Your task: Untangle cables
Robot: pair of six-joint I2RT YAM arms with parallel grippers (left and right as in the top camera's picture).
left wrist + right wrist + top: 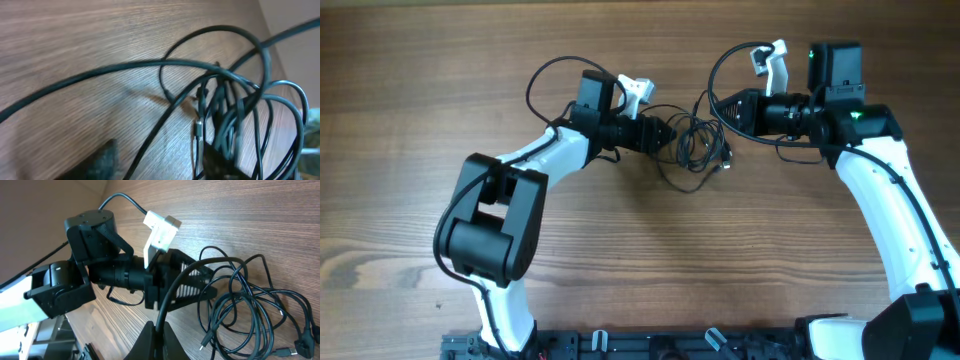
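The robot's left gripper needs to take hold of the cables by the single piece of cable at the bundle's edge [661, 170] [150, 137], so the other loops stay free to loosen.
The cables [698, 145] are thin black cords lying in a tangled loose bundle on the wooden table between my two grippers. They also show in the left wrist view [230, 100] and in the right wrist view [250, 300], with a small plug end near the front. My left gripper [670, 133] is at the bundle's left edge. Its fingers [160, 162] are apart, with one strand running between them and the bundle against the right finger. My right gripper [718, 105] is at the bundle's upper right and is shut [159, 335] on one cord that arcs up from the bundle.
Thicker black wires loop off both arms, the left one [545, 80] and the right one [720, 60]. A black rail [650, 345] runs along the table's front edge. The left arm's gripper [207, 282] fills the middle of the right wrist view.
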